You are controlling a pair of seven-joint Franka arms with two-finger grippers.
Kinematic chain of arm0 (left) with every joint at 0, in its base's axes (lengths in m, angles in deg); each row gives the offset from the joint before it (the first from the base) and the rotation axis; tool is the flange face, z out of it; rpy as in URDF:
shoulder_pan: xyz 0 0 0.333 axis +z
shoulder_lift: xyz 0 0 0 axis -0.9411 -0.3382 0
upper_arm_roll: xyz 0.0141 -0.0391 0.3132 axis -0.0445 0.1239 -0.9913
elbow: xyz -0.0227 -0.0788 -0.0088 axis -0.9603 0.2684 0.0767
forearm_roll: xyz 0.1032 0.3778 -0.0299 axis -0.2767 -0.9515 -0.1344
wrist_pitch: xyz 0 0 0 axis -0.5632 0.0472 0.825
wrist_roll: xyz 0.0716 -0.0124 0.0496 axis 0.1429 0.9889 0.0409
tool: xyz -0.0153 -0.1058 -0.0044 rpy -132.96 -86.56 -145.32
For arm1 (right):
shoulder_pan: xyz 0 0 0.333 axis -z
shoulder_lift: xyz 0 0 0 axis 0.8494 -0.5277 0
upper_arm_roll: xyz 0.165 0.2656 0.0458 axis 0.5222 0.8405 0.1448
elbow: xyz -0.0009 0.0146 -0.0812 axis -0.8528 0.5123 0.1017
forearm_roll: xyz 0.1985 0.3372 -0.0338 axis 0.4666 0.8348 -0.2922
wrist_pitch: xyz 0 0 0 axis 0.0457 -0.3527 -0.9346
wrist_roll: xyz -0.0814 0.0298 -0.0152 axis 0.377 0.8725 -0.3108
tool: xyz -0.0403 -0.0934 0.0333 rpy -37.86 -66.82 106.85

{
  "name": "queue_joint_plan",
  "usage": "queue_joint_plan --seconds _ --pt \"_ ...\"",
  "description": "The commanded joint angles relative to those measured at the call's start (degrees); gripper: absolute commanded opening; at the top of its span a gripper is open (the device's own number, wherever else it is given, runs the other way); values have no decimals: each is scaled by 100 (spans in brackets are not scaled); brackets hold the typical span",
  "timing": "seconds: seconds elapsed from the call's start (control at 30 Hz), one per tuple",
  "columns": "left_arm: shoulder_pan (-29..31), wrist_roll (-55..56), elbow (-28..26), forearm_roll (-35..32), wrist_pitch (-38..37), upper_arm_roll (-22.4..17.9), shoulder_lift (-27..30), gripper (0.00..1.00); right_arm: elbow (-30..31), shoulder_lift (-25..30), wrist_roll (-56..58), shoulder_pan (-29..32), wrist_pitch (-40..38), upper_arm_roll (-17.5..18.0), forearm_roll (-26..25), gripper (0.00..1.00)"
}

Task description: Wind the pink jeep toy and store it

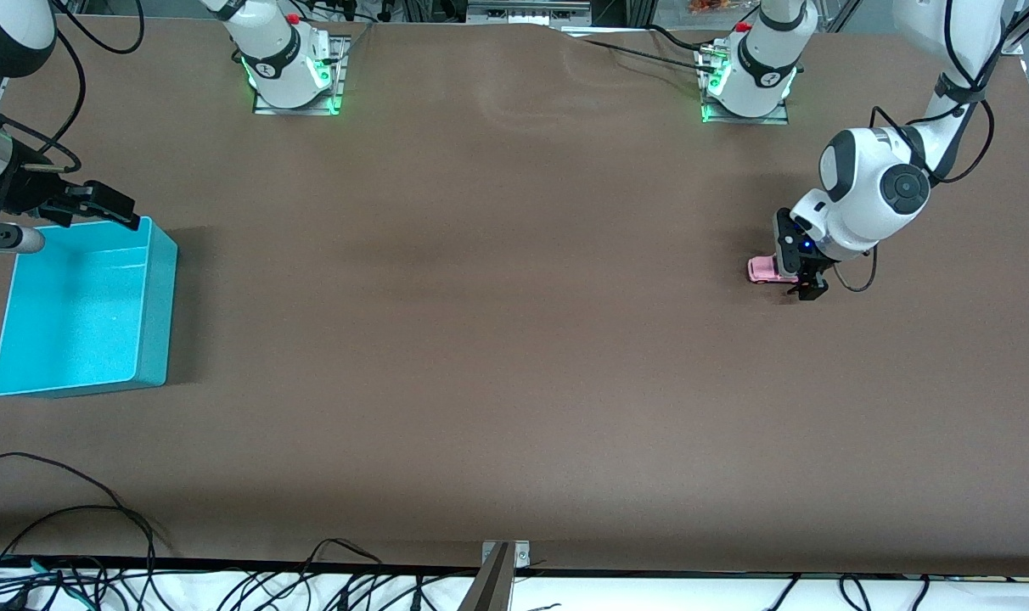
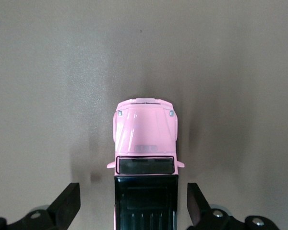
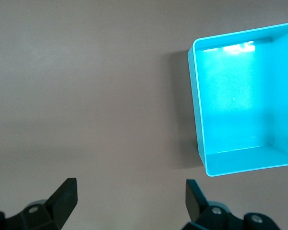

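The left gripper's fingers stand beside the roof, so the left gripper should close now on the black roof behind the pink hood point(image 1: 762, 270) point(image 2: 145, 127).
The pink jeep toy point(image 1: 765, 270) stands on the brown table toward the left arm's end; its pink hood and black roof point(image 2: 145, 139) show in the left wrist view. My left gripper point(image 1: 793, 278) is down at the table, open, with its fingers point(image 2: 67, 203) on either side of the jeep's black rear part and a gap on each side. My right gripper point(image 1: 98, 208) hangs open by the farther rim of the teal bin point(image 1: 162, 297) and holds nothing. In the right wrist view the right gripper point(image 3: 131, 196) is over bare table beside the bin point(image 3: 198, 120).
The teal bin is empty and sits at the right arm's end of the table. Both arm bases point(image 1: 292, 68) stand along the table's farther edge. Cables point(image 1: 73, 543) lie along the edge nearest the front camera.
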Motion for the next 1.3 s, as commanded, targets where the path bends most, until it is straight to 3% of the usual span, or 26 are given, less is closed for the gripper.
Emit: queue_joint_plan --seconds 0.0,0.03,0.07,0.63,1.27 --pt "49 -169 -3 -45 77 3 35 16 114 149 78 32 76 30 46 100" --pt "49 -169 -3 -45 77 3 44 3 105 149 87 32 58 30 46 100" --pt "49 -169 6 -37 77 3 61 0 97 149 87 32 49 30 46 100" --pt "-4 -107 252 -37 24 3 141 0 70 149 184 41 67 39 37 100" --pt "31 -160 287 -28 156 -5 -606 0 96 175 360 59 49 13 46 100"
